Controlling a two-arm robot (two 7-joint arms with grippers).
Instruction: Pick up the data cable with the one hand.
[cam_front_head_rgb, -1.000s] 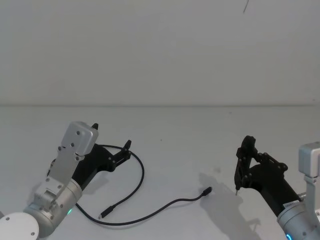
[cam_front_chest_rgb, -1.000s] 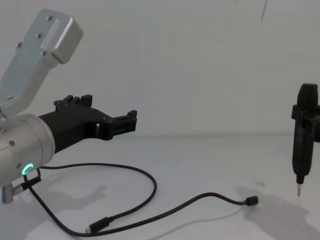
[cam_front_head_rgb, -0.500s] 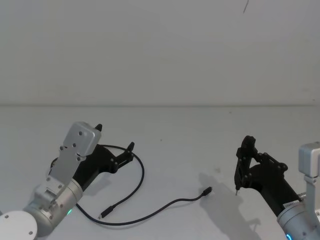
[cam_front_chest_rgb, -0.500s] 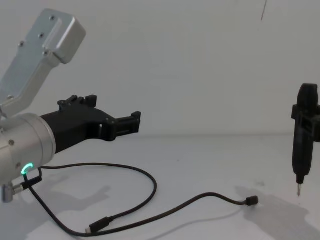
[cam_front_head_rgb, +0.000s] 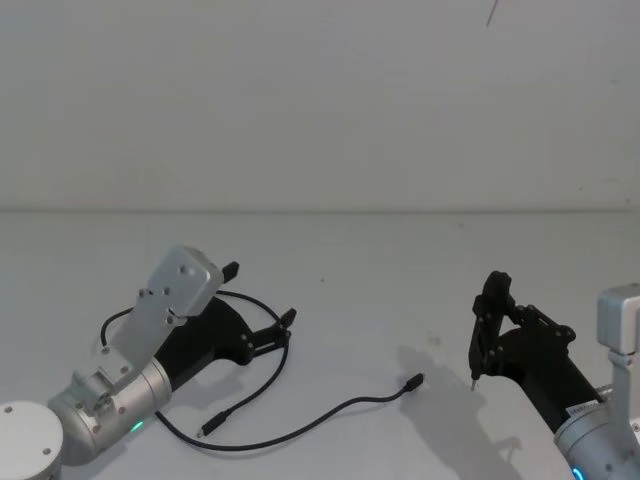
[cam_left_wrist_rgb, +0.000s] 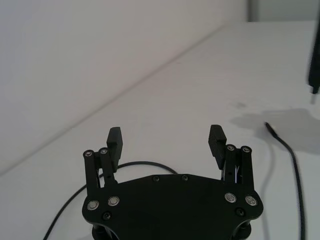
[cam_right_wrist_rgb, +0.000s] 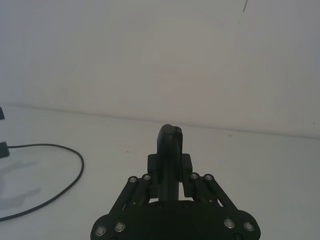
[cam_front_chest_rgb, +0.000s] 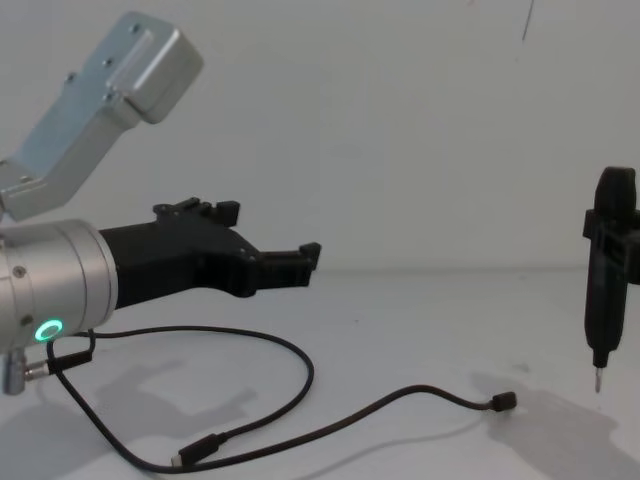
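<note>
The raised part of the data cable behind its plug (cam_front_chest_rgb: 385, 398) arches off the table, while the loop (cam_front_chest_rgb: 304, 350) lies flat. My left gripper should grab the cable by that raised part next.
The data cable (cam_front_head_rgb: 290, 432) is a thin black cord lying in a loop on the white table, with one plug (cam_front_head_rgb: 414, 381) near the middle and another (cam_front_head_rgb: 206, 431) near the front. My left gripper (cam_front_head_rgb: 259, 293), black with a silver wrist and green ring light, hovers open above the loop's far side. The left wrist view has its fingers (cam_left_wrist_rgb: 114, 139) spread wide, with the cable (cam_left_wrist_rgb: 291, 150) running off to one side. In the chest view the left gripper (cam_front_chest_rgb: 270, 235) hangs well above the cable (cam_front_chest_rgb: 302, 372). My right gripper (cam_front_head_rgb: 487, 325) stays parked at the right.
The right gripper (cam_right_wrist_rgb: 169, 172) is shut on a black pen-shaped tool (cam_front_chest_rgb: 608, 270) that points its thin metal tip (cam_front_chest_rgb: 598, 381) down just above the table. The tool stands right of the cable's middle plug (cam_front_chest_rgb: 503, 402). A plain white wall backs the table.
The left gripper has moved to the right and slightly down, now reaching over the cable's loop, still open. The right arm and the cable have not moved.
</note>
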